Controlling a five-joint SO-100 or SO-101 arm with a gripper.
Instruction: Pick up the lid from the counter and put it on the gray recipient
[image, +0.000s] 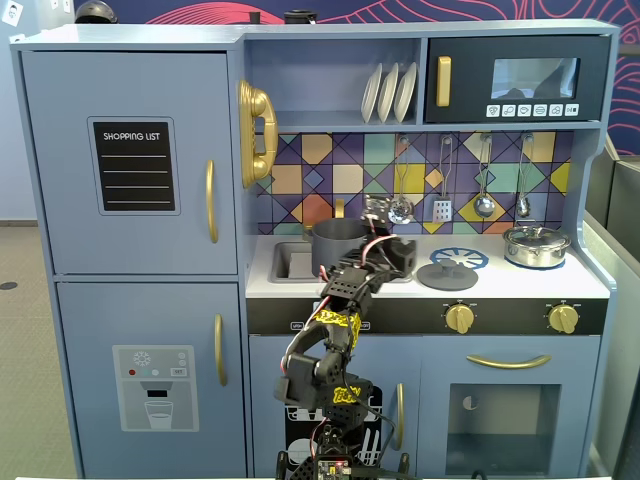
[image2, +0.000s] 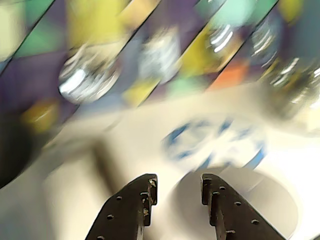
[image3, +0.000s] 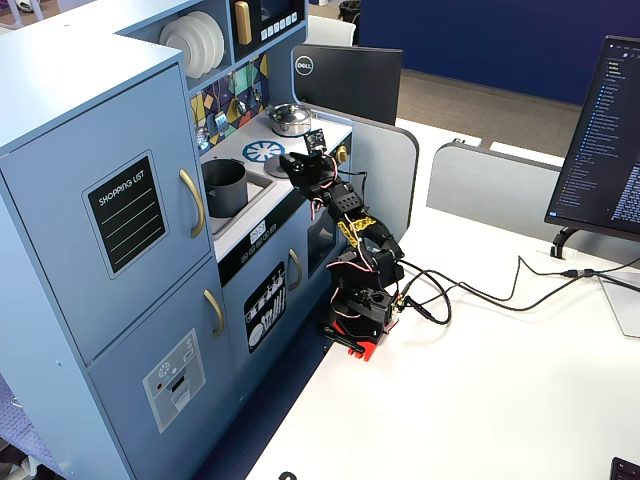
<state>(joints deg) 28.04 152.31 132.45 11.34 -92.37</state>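
I need to put the lid on the gray recipient (image: 338, 240), so my gripper should next grab the lid by its small knob (image: 449, 265).
The lid (image: 447, 275) is a flat dark-gray disc with a small knob, lying on the white counter in front of the blue-and-white burner circle (image: 459, 258). The gray recipient (image: 338, 240) stands in the sink at the left; it also shows in a fixed view (image3: 227, 185). My gripper (image: 405, 262) hovers over the counter between the pot and the lid. In the blurred wrist view my gripper (image2: 178, 184) is open and empty. The lid (image2: 270, 195) lies just under and right of the fingertips there. In the side fixed view the arm hides part of the lid.
A shiny silver pot (image: 537, 245) stands on the right burner. Utensils (image: 485, 205) hang on the tiled back wall above the counter. The faucet (image: 385, 210) rises behind the sink. A gold telephone handset (image: 255, 132) hangs at the upper left.
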